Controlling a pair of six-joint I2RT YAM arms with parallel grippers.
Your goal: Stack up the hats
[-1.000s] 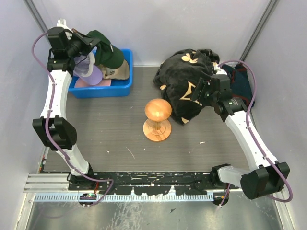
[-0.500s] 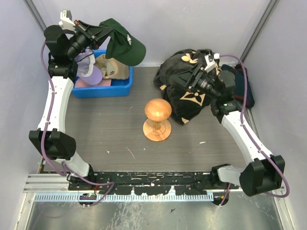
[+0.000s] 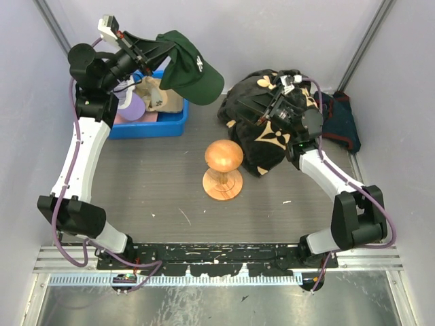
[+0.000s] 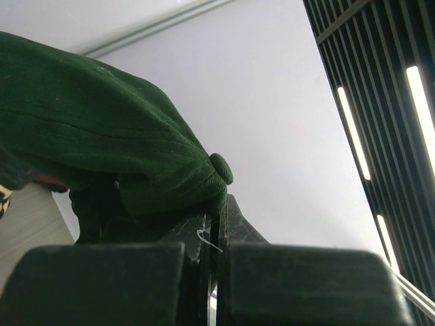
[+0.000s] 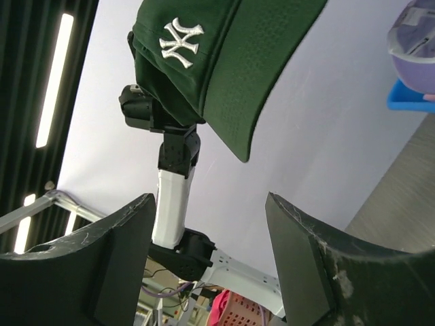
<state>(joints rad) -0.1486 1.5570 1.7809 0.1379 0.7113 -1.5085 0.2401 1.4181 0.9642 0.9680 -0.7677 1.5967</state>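
Note:
The dark green cap should be stacked onto the wooden stand, so my right gripper should next grip the cap's brim (image 3: 208,87) (image 5: 260,70), which leaves the cap's opening free.
My left gripper (image 3: 155,47) is shut on the crown of the dark green cap (image 3: 192,68) and holds it high in the air, right of the blue bin, brim pointing right. In the left wrist view the shut fingers (image 4: 234,231) pinch the green cap's fabric (image 4: 102,142). The lavender cap (image 3: 129,103), the tan cap (image 3: 162,98) and a bit of the pink cap (image 3: 126,119) lie in the bin. My right gripper (image 3: 262,109) is open and empty above the black cloth, facing left. Its wrist view shows the green cap (image 5: 217,54) between and above its fingers, and the lavender cap (image 5: 416,37).
The blue bin (image 3: 153,127) stands at the back left. The round-topped wooden stand (image 3: 223,168) stands mid-table. The black cloth with tan marks (image 3: 262,139) is heaped at the back right, with a dark bag (image 3: 340,122) beside it near the right wall.
My left arm has lifted the green cap out of the bin, up and to the right. My right gripper has risen off the black cloth and turned to face left.

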